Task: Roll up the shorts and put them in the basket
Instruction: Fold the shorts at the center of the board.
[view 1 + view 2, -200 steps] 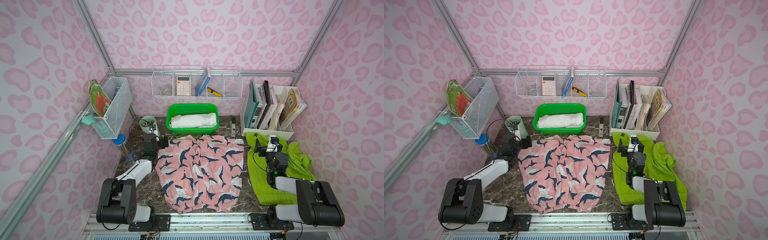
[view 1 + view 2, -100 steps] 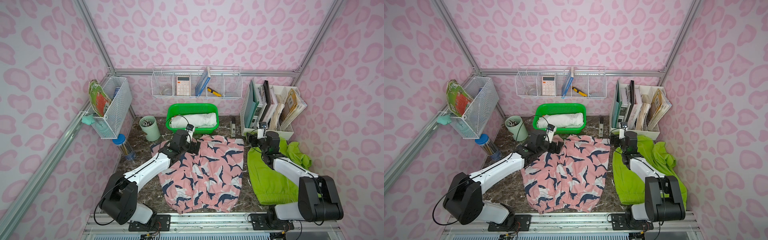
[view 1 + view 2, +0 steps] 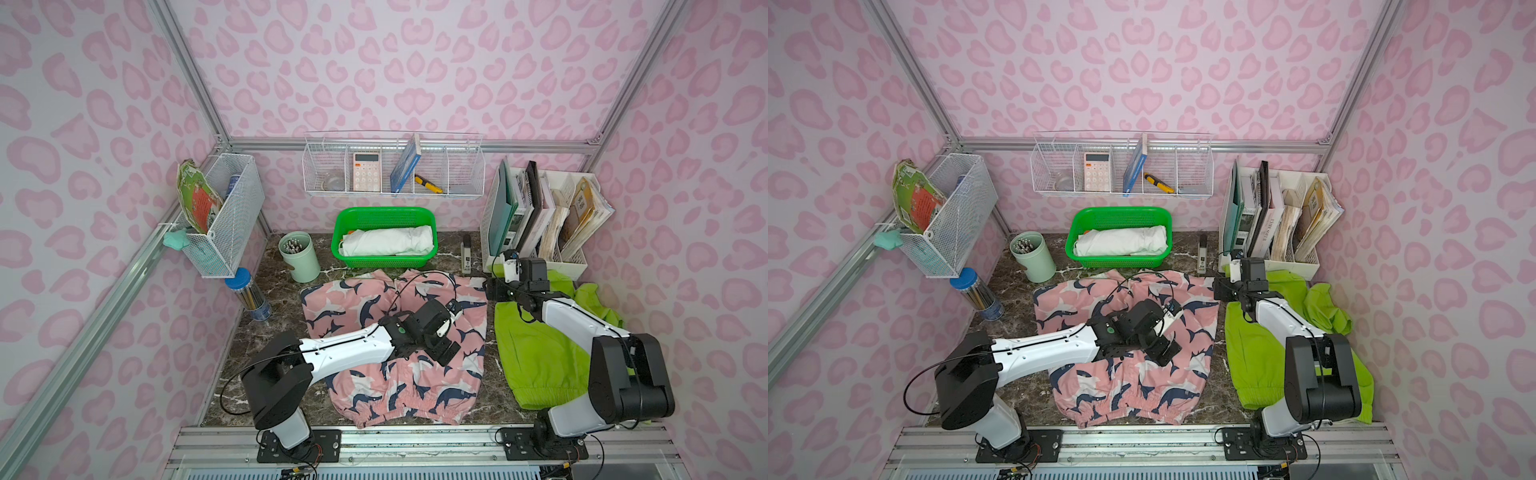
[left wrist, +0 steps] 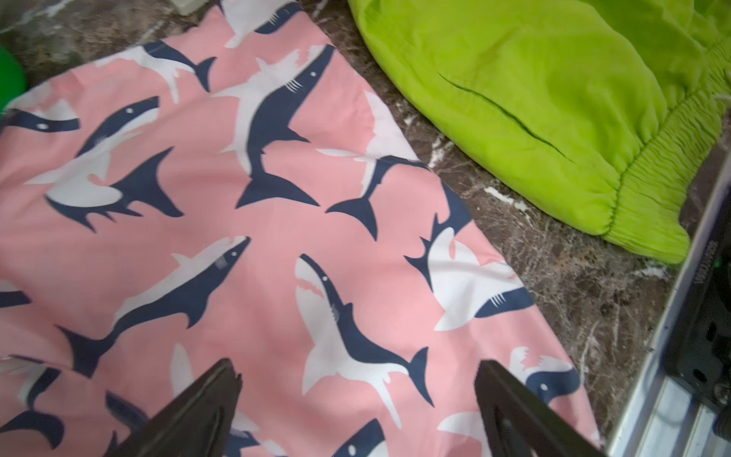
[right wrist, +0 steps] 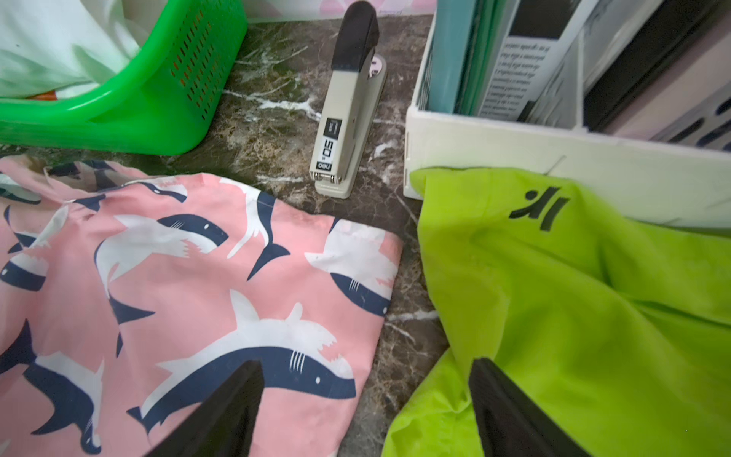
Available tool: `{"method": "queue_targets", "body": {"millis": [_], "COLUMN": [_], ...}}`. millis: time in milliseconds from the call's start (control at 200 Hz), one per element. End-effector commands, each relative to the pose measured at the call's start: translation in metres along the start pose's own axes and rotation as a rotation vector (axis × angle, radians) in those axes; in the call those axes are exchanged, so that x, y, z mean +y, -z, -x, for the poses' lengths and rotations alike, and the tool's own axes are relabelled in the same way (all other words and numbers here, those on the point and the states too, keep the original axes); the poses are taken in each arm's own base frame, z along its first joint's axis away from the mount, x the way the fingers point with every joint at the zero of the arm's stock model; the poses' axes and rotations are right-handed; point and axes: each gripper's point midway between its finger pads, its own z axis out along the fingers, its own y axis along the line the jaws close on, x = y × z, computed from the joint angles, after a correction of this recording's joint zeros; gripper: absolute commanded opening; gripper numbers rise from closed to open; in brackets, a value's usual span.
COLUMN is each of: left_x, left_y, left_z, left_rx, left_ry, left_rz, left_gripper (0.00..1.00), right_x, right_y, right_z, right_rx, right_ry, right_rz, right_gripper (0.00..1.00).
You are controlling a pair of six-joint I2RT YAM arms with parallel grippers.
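Next, the left gripper takes hold of the pink shorts' side edge facing the lime green shorts (image 3: 536,353), near the pink shorts' waist, to fold across for rolling.
The pink shark-print shorts (image 3: 353,307) (image 3: 1084,303) lie spread flat mid-table, elastic waist at the near edge. The lime green shorts (image 3: 536,353) (image 3: 1254,357) lie crumpled to their right, black logo (image 5: 540,207) by the file box. My left gripper (image 3: 446,353) (image 3: 1169,349) (image 4: 358,366) hovers open over the pink shorts' right half (image 4: 237,257), nothing between its fingers. My right gripper (image 3: 490,289) (image 3: 1219,289) (image 5: 367,363) stands open at the far end of the gap between both pairs. One finger is over pink cloth (image 5: 178,296), one over green cloth (image 5: 593,296).
Behind the shorts stand a green basket (image 3: 384,214) holding a rolled white cloth, a stapler (image 3: 466,253), a white file box (image 3: 540,257) and a mint pen cup (image 3: 301,257). A pencil jar (image 3: 251,297) sits at the left. Wire baskets hang on the walls.
My left arm swung from the far left corner across the pink shorts to their right half. My right arm moved from over the green shorts toward the back, then left to the gap.
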Motion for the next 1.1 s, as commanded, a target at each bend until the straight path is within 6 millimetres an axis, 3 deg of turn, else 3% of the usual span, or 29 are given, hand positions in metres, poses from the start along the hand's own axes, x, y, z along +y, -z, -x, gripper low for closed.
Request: {"method": "queue_targets", "body": {"millis": [0,120,230,655,1095], "left_x": [-0.033,-0.062,-0.076,-0.089,-0.119], "left_y": [-0.011,-0.024,-0.030,-0.039,-0.052], "left_z": [-0.012,-0.033,-0.042,-0.047,-0.054], "left_rx": [0.052,0.140,0.185,0.268,0.299], "left_ry": [-0.041,-0.182,-0.252,-0.296,-0.339], "left_rz": [-0.076,-0.093,-0.095,-0.155,-0.240], "left_gripper": [0.97,0.96,0.96,0.97,0.98], "right_x": [0.010,0.016,0.020,0.026,0.028], "right_y": [-0.001,-0.003,-0.004,-0.021,-0.032], "right_z": [-0.012,-0.021,-0.028,-0.049,-0.063], "right_rx": [0.034,0.056,0.073,0.156,0.201], "right_ry": [-0.034,-0.048,-0.051,-0.090,-0.134], "right_rz": [0.053,0.086,0.100,0.114,0.124], "right_gripper": [0.83,0.78,0.77,0.79,0.83]}}
